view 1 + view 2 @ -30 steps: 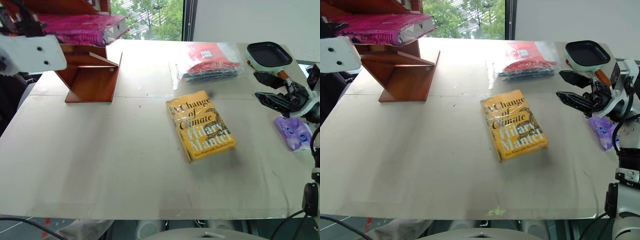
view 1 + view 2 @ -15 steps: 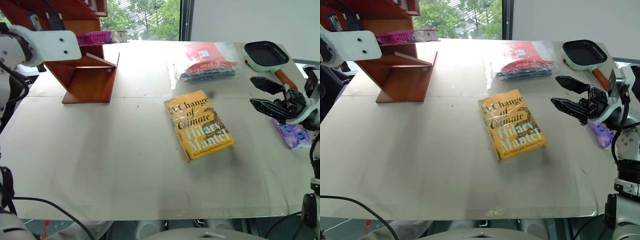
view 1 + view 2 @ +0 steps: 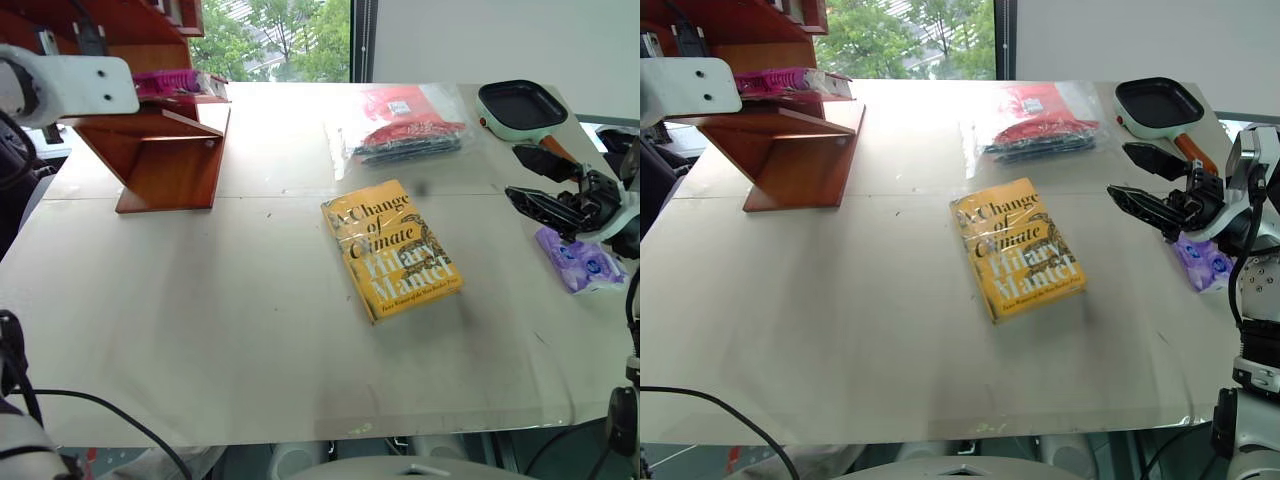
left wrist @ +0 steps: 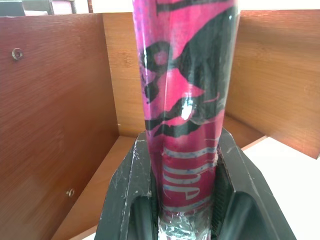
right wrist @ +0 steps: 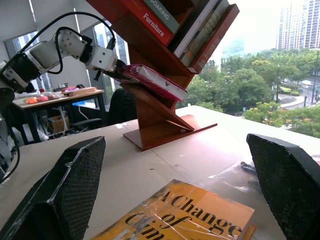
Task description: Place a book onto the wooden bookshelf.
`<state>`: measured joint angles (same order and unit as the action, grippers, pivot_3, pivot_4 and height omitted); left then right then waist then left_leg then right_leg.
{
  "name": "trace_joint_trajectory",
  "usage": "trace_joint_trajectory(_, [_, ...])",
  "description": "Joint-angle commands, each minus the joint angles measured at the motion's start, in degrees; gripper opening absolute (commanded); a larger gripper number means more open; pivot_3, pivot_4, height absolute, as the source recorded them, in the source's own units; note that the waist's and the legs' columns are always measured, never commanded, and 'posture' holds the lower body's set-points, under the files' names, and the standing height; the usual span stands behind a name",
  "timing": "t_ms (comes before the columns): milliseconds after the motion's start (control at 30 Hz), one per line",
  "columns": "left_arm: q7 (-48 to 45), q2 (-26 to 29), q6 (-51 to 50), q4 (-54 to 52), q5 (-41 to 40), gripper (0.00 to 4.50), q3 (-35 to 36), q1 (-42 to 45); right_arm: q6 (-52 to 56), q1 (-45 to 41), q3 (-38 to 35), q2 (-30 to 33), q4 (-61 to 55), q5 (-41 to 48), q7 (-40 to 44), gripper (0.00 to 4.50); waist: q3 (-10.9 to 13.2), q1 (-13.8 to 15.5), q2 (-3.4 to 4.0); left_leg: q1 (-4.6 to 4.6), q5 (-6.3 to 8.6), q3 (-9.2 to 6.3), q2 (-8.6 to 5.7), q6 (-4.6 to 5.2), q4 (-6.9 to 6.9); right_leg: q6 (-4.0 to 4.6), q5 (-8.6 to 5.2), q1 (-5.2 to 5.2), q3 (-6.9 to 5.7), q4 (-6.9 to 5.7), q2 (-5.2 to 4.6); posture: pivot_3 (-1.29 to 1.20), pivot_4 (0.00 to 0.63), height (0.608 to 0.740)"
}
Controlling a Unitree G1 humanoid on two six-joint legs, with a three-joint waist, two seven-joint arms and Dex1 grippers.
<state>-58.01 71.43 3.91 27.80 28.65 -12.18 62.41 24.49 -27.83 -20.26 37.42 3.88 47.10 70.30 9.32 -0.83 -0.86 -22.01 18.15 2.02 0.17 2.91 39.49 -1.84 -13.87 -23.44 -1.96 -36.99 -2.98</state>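
Note:
My left gripper is ready to let go of the pink book and should open. The pink book's lower edge [image 3: 205, 98] is over the slanted board [image 3: 160, 124] inside the bay.
The pink book [image 4: 186, 95] in glossy wrap sits edge-on between the fingers of my left gripper [image 4: 182, 145], which is shut on its near end. It reaches into a bay of the wooden bookshelf [image 3: 168, 165], just above a slanted board. I cannot tell if it touches the board. In the right wrist view the book [image 5: 150, 79] slants down to the right under the shelf's [image 5: 162, 125] upper boards. My right gripper [image 3: 535, 182] hovers open and empty over the table's right side, far from the shelf.
A yellow book [image 3: 392, 250] lies mid-table. Behind it is a red packet in a clear bag [image 3: 410, 120]. A small black pan [image 3: 520, 105] and a purple packet [image 3: 580, 262] sit by the right edge. Other books [image 5: 195, 25] stand in the upper shelf bays.
My left arm has carried the pink book forward and down into the shelf bay. The right gripper has stayed open in about the same place.

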Motion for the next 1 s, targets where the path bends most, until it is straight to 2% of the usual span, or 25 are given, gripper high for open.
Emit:
trace_joint_trajectory(33, [-0.08,0.91,-1.05,1.47,1.73,0.64,0.6,1.26,-0.85,-1.56,-1.48,-0.34,-0.55,0.71,-1.9,4.5,-0.01,-0.07,-0.01,0.01,0.0,0.02,0.0,0.0,0.0,0.0,0.0,0.0,0.04,0.0,0.0,0.0,0.15,0.74])
trace_joint_trajectory(300, [1.71,0.14,0.51,4.47,2.88,0.64,0.33,3.4,1.3,-1.79,-1.85,-1.03,-1.43,4.3,-1.71,4.5,-0.02,-0.08,-0.03,-0.01,0.0,0.15,0.03,0.0,0.0,0.0,0.0,-0.09,0.14,-0.02,0.0,0.0,0.15,0.74])
trace_joint_trajectory(333, [2.0,0.01,0.69,4.97,3.02,1.72,0.24,3.78,1.18,-1.71,-1.73,-0.96,-1.4,4.14,-1.65,4.5,-0.02,-0.1,-0.03,-0.01,0.0,0.15,0.03,0.0,0.0,0.0,0.0,-0.09,0.14,-0.02,0.0,0.0,0.15,0.74])
trace_joint_trajectory(400, [3.55,-0.3,1.51,6.05,3.69,2.54,0.16,4.77,1.08,-1.49,-1.63,-0.91,-1.4,4.0,-1.48,4.5,-0.03,0.0,-0.05,0.0,0.0,0.16,0.03,0.0,0.0,0.0,0.0,-0.1,0.16,-0.05,0.01,0.0,0.15,0.74])
trace_joint_trajectory(500, [4.13,-0.5,1.79,6.59,3.9,4.1,0.45,5.54,0.94,-1.11,-1.64,-0.89,-1.48,3.83,-1.37,4.5,-0.06,0.25,-0.1,-0.04,0.0,0.15,0.03,0.0,0.0,0.0,0.0,-0.12,0.12,-0.05,0.0,0.0,0.15,0.74])
trace_joint_trajectory(533, [4.08,-0.47,1.83,6.52,3.84,4.45,0.59,5.63,0.9,-0.99,-1.67,-0.84,-1.48,3.77,-1.32,4.5,-0.07,0.38,-0.12,-0.06,0.01,0.15,0.03,0.01,0.01,0.0,0.0,-0.12,0.1,-0.04,-0.02,0.0,0.15,0.74])
trace_joint_trajectory(600, [3.58,-0.02,1.48,5.5,2.76,4.45,1.65,5.15,0.81,-0.62,-1.77,-0.71,-1.51,3.67,-1.15,4.5,-0.08,0.54,-0.14,-0.07,0.02,0.15,0.02,0.03,0.04,0.0,0.0,-0.12,0.08,-0.05,-0.04,0.0,0.15,0.74])
trace_joint_trajectory(700, [-4.47,0.2,-5.21,-2.35,-7.97,4.45,8.45,0.57,1.04,0.14,-2.14,-0.16,-1.77,3.71,-0.9,4.5,-0.09,0.49,-0.17,-0.1,0.02,0.14,0.03,0.03,0.05,0.0,0.0,-0.12,0.08,-0.04,-0.05,0.0,0.15,0.74])
trace_joint_trajectory(800, [-13.79,4.22,-10.68,-14.17,-16.81,4.45,14.64,-9.46,1.53,1.15,-2.64,0.53,-1.89,3.88,-0.85,4.5,-0.09,0.07,-0.16,-0.14,0.02,0.11,0.05,0.03,0.12,0.0,0.0,-0.14,0.09,-0.03,-0.23,0.0,0.15,0.74])
trace_joint_trajectory(900, [-14.96,1.01,-21.37,-24.11,-26.63,4.45,21.8,-14.54,1.26,2.3,-2.32,0.94,-1.76,3.4,-0.16,4.5,-0.09,0.14,-0.16,-0.14,0.01,0.11,0.12,0.02,0.17,0.0,0.0,-0.13,0.07,0.02,-0.2,0.0,0.15,0.74])
trace_joint_trajectory(1000, [-12.14,-8.54,-41.51,-40.07,-41.55,4.45,29.59,-21.41,-0.97,5.97,-1.32,0.93,-2.01,0.62,0.47,4.5,-0.11,0.76,-0.16,-0.17,0.02,-0.06,0.14,0.03,0.47,0.0,0.0,0.0,0.08,0.03,-0.21,0.0,0.15,0.74])
